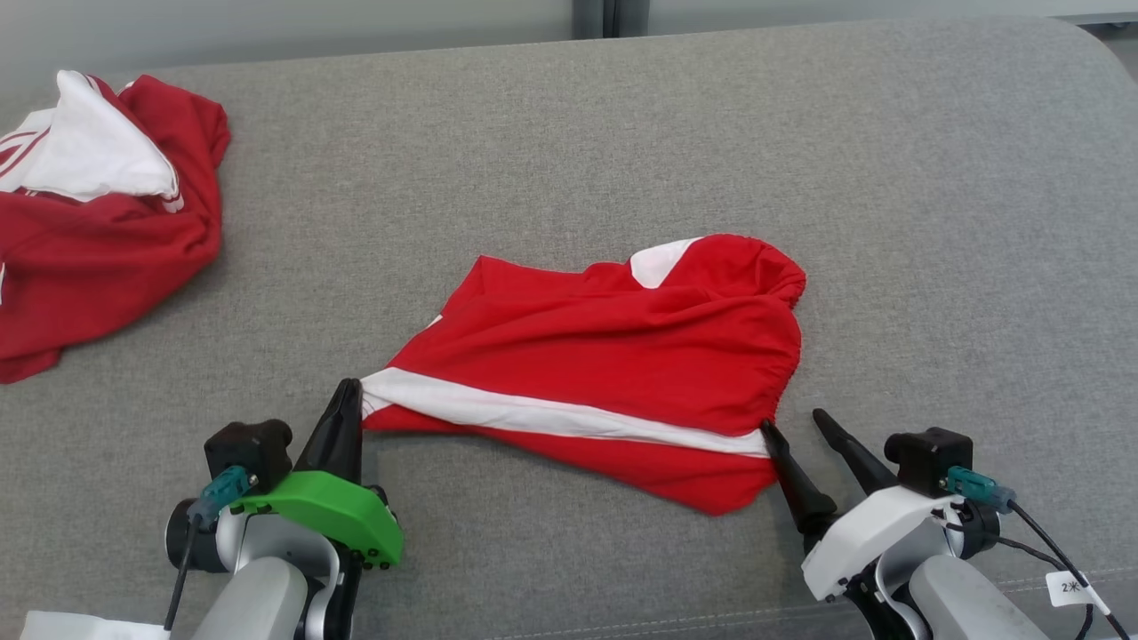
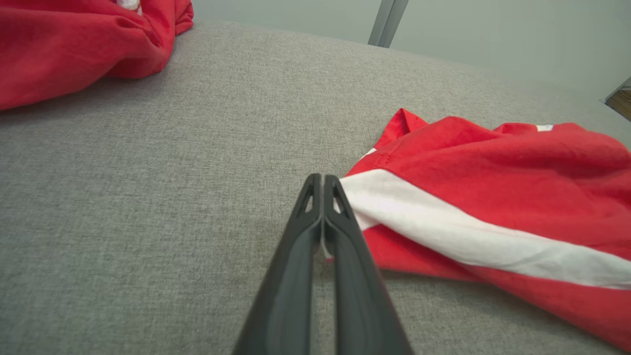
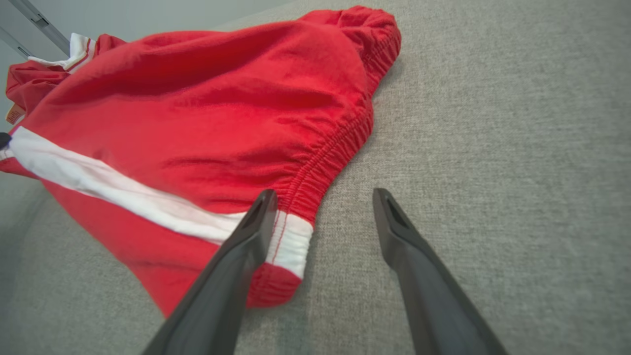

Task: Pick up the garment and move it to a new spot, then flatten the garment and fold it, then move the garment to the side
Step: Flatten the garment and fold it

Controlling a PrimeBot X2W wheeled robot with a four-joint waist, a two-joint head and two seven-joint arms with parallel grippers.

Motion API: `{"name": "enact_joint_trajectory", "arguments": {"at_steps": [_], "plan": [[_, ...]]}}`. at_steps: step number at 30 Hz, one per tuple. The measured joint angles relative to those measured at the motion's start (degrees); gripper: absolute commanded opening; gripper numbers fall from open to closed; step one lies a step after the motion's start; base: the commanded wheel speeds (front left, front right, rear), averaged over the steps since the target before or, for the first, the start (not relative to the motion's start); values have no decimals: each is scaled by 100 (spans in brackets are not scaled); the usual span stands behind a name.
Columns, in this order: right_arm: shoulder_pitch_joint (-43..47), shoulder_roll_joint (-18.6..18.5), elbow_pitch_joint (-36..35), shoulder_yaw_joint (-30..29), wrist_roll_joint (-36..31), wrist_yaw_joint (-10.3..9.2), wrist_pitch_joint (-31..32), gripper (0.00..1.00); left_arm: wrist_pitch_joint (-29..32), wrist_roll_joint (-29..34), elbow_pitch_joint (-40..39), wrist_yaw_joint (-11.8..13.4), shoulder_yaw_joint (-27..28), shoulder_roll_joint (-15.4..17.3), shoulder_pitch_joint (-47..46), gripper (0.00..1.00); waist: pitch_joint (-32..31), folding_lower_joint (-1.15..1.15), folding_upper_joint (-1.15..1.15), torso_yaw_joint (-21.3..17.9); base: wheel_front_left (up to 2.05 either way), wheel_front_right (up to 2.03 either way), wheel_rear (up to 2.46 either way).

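Observation:
I need to flatten the red shorts (image 1: 597, 336) for folding, so next my right gripper should grab the elastic waistband at the white stripe's end (image 1: 759, 442).
The garment (image 1: 605, 347) is a pair of red shorts with a white side stripe and an elastic waistband, lying crumpled on the grey cushion. My left gripper (image 1: 348, 391) is shut on the garment's left hem corner (image 2: 493, 187), where the white stripe ends; a sliver of white cloth shows between the closed fingers (image 2: 323, 178). My right gripper (image 1: 793, 424) stands open at the waistband end of the garment (image 3: 197, 98). Its left finger (image 3: 256, 217) lies over the white stripe's end, and its right finger (image 3: 394, 222) rests above bare cushion, so the waistband corner sits between them (image 3: 324, 193).
A second red and white garment (image 1: 98, 240) is heaped at the far left, also at the left wrist view's top left (image 2: 74, 44). The grey cushion (image 1: 622, 133) stretches wide behind and to the right, ending at a pale wall. A tagged cable (image 1: 1067, 587) hangs by my right wrist.

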Motion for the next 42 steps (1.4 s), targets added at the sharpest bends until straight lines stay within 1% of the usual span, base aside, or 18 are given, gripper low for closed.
{"name": "enact_joint_trajectory", "arguments": {"at_steps": [11,18,24,28,30,34,35,36,37,38,39,40,41,42], "plan": [[-219,1,276,279,38,51,60,100,14,145,-104,0,63,-73,23,0,85,0,0,94,0,0,0],[-240,-92,271,449,38,52,59,100,19,207,-167,1,-4,-120,23,0,74,0,0,104,0,0,0],[-230,-108,269,709,38,52,83,96,53,214,-230,9,1,-123,26,0,50,0,0,66,0,0,0],[-207,-143,231,853,38,52,85,96,75,259,-254,10,1,-136,53,0,34,0,0,45,0,0,0],[-152,-186,186,892,56,52,85,96,76,259,-267,22,1,-144,63,0,25,0,0,40,0,0,0],[-93,-254,159,924,119,59,86,94,92,264,-274,23,29,-149,76,0,7,0,0,25,0,0,0],[-92,-254,157,951,192,59,87,90,92,266,-277,23,62,-152,79,0,-3,0,0,13,0,0,0],[-91,-254,157,965,218,59,92,73,92,266,-278,23,79,-152,80,0,-8,0,0,6,0,0,0],[-90,-253,158,981,243,59,93,65,93,267,-279,23,92,-153,80,0,-13,0,0,-1,0,0,0],[-90,-253,157,1003,254,59,113,45,93,267,-280,23,99,-153,81,0,-17,0,0,-8,0,0,0],[-90,-253,151,1039,266,59,136,42,96,267,-281,23,100,-153,83,0,-22,0,0,-14,0,0,0],[-90,-253,140,1085,289,59,137,35,110,268,-282,23,100,-155,84,0,-27,0,0,-20,0,0,0],[-90,-248,119,1111,290,59,137,31,135,276,-283,23,101,-157,86,0,-32,0,0,-24,0,0,0],[-90,-252,97,1111,290,59,136,23,137,294,-283,23,102,-160,88,0,-37,0,0,-27,0,0,0]]}}
